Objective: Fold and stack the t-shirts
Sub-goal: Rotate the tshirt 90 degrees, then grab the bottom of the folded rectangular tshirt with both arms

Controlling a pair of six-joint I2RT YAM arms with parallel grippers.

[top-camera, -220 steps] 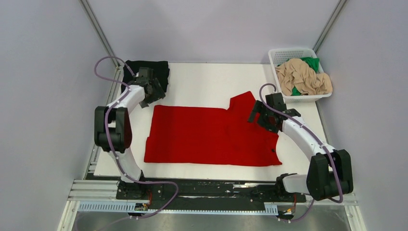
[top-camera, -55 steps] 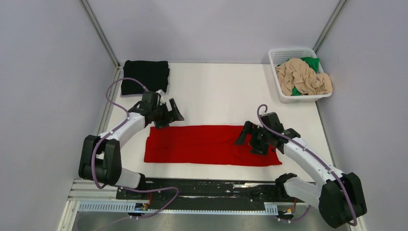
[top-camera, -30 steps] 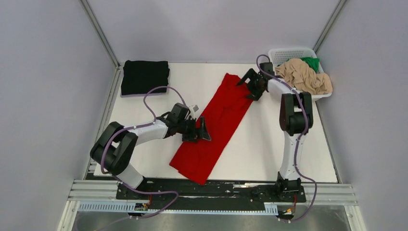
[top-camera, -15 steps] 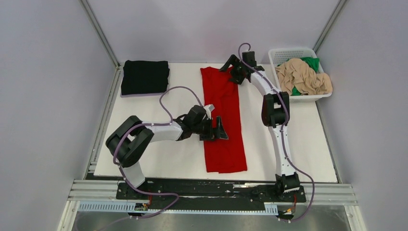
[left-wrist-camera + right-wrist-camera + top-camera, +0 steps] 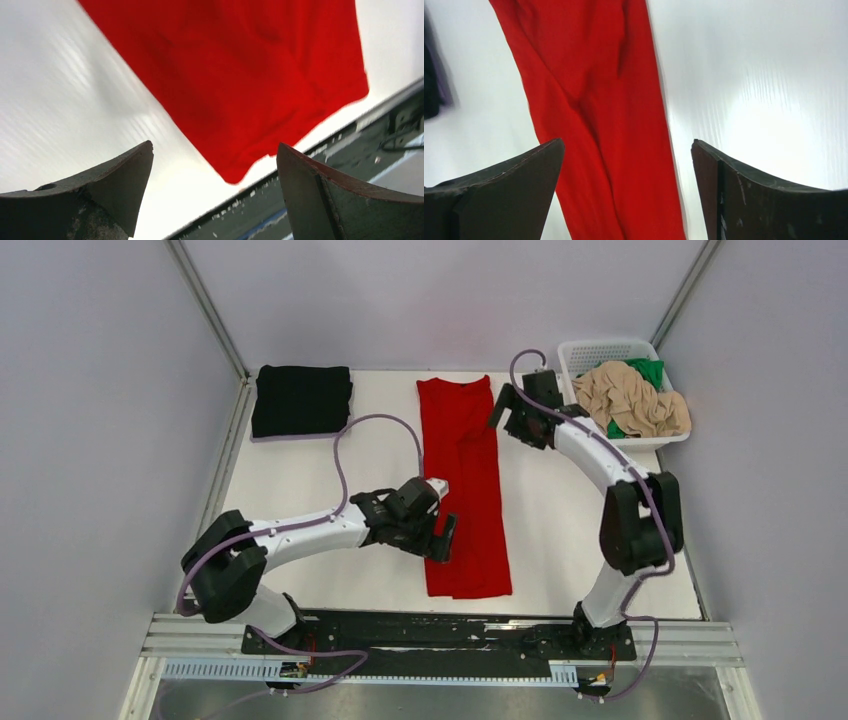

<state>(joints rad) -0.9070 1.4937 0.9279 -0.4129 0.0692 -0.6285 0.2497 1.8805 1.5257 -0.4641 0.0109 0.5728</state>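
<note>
I should use my left gripper to grab the red t-shirt's near-end corner next, the one away from the basket, to fold that end over the strip.
The red t-shirt lies folded into a long narrow strip down the middle of the white table, running from the far edge to the near edge. It also shows in the left wrist view and in the right wrist view. My left gripper is open and empty at the strip's left edge near its near end. My right gripper is open and empty beside the strip's far right edge. The black t-shirt lies folded at the far left corner. The beige t-shirt and the green t-shirt lie crumpled in the basket.
The white lattice basket stands at the far right corner. The table's near edge and a metal rail run along the front, also seen in the left wrist view. Grey walls close in both sides.
The left gripper has moved down the strip's left edge toward the near end. The right gripper has come off the shirt's far end and shifted right. The shirt lies straight.
</note>
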